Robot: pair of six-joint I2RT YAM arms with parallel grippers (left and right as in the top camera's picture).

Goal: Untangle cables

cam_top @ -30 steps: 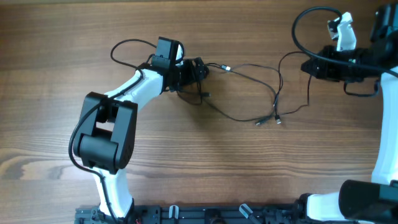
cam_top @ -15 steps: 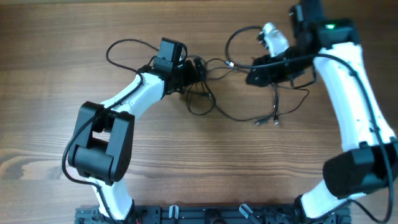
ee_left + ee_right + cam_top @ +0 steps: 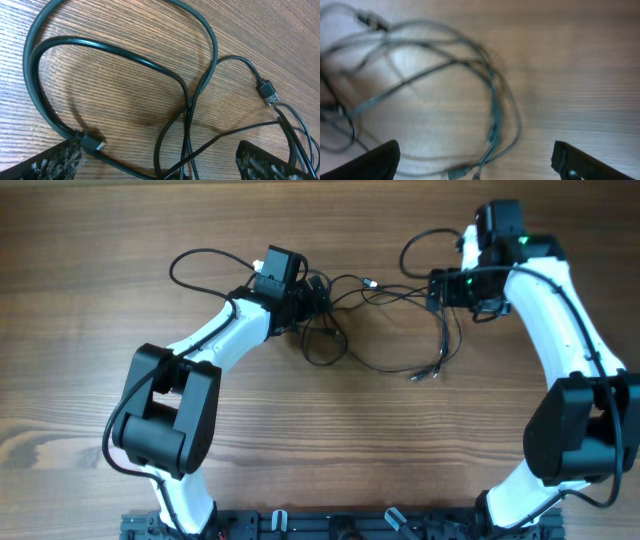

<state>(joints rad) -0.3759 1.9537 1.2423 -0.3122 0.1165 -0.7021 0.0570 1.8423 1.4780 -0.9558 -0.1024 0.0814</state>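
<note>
Next, my right gripper takes hold of a single cord (image 3: 459, 331) at the heap's outer side, away from my left gripper, to untangle the crossed loops.
The cables (image 3: 440, 340) lie as thin dark cords in loose crossed loops on the wood between my two grippers. A small silvery plug (image 3: 370, 282) lies at the top, and two plug ends (image 3: 425, 375) lie lower down. My left gripper (image 3: 312, 295) is open over the left bunch. In the left wrist view its jaws (image 3: 157, 155) stand wide, several cords (image 3: 187, 115) cross between them, and one plug (image 3: 92, 141) lies beside the left finger. My right gripper (image 3: 437, 288) is open at the right end. Its blurred wrist view shows the cords (image 3: 492, 115) on the table between the spread jaws (image 3: 475, 150), held by neither.
Thicker black arm cables arch above each gripper, one at the left (image 3: 200, 258) and one at the right (image 3: 425, 238). The wooden table (image 3: 330, 450) stretches towards the arm bases (image 3: 330, 525) at the front edge.
The right arm swung in from the far right edge towards the middle and its jaws opened. The cords stayed in slack loops. The left arm barely moved.
</note>
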